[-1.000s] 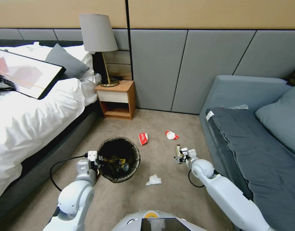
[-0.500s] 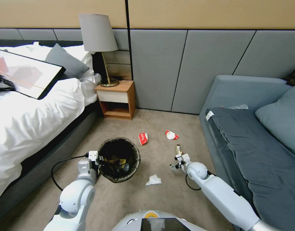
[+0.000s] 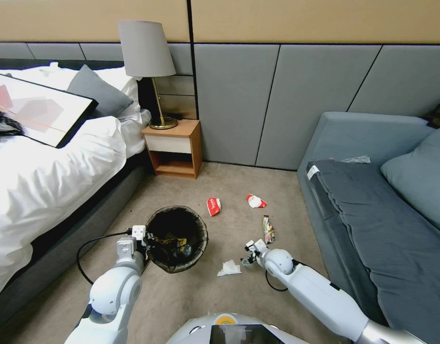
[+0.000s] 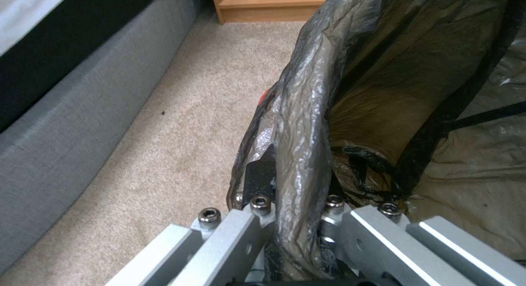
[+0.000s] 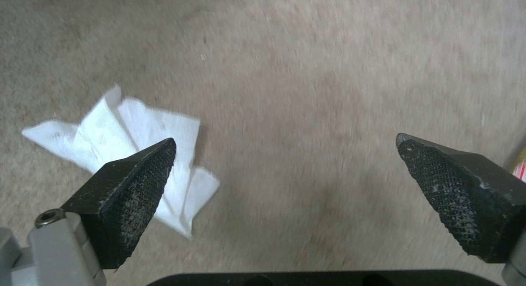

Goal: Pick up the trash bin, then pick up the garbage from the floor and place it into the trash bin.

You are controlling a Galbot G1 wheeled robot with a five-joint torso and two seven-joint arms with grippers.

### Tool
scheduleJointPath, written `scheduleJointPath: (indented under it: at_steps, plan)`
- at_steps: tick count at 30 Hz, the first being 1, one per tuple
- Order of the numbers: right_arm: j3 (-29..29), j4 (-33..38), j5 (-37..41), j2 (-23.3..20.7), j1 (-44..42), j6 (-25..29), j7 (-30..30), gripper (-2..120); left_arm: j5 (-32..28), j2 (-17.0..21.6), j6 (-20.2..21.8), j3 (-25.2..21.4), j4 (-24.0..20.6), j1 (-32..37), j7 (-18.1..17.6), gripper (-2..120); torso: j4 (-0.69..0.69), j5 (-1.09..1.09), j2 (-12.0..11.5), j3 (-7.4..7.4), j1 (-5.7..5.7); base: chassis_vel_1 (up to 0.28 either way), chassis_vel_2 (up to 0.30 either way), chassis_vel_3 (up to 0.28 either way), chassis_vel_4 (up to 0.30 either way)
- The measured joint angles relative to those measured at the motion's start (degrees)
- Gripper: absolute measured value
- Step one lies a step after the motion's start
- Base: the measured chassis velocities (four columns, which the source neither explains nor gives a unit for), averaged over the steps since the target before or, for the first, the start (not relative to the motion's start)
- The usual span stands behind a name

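I should grab the crumpled white paper by its creased middle fold (image 3: 229, 267) with my right gripper next, because the paper's corners lie flat on the carpet.
The trash bin (image 3: 178, 239) with its black liner sits in front of me, left of centre, with some litter in its bottom. My left gripper (image 3: 146, 241) is shut on its near-left rim; in the left wrist view the fingers (image 4: 257, 175) pinch the liner-covered rim (image 4: 298, 154). My right gripper (image 3: 249, 252) hangs open low over the carpet, just right of a crumpled white paper (image 3: 228, 268). In the right wrist view the paper (image 5: 137, 125) lies beside one fingertip of the open right gripper (image 5: 285, 154). Other garbage on the floor: two red-and-white packets (image 3: 213, 206) (image 3: 256, 201) and a dark snack wrapper (image 3: 268, 229).
A bed (image 3: 48, 172) borders the left and a grey sofa (image 3: 373, 210) the right. A wooden nightstand (image 3: 174, 148) with a lamp (image 3: 148, 62) stands against the back wall. Open carpet lies between the bin and the sofa.
My right gripper has moved left and toward me, from beside the snack wrapper to beside the white paper, uncovering the wrapper. The left gripper and the bin have stayed put.
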Motion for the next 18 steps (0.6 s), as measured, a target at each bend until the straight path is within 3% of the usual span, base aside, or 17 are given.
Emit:
scheduleJointPath:
  at_steps: [7,18]
  plan:
    - [-5.98,-5.04,0.41,3.48,6.14,0.03,0.00,100,0.38,-0.42,0.00,-0.03,0.58,-0.09,0.30,0,0.01,0.00,0.00,0.00,0.00,0.000,0.000,0.000,0.000]
    - [-8.25,-8.55,0.03,9.23,7.06,0.04,0.56,100,0.50,-0.72,0.00,-0.30,1.03,-0.12,0.51,0,0.00,0.00,0.00,0.00,0.00,0.000,0.000,0.000,0.000]
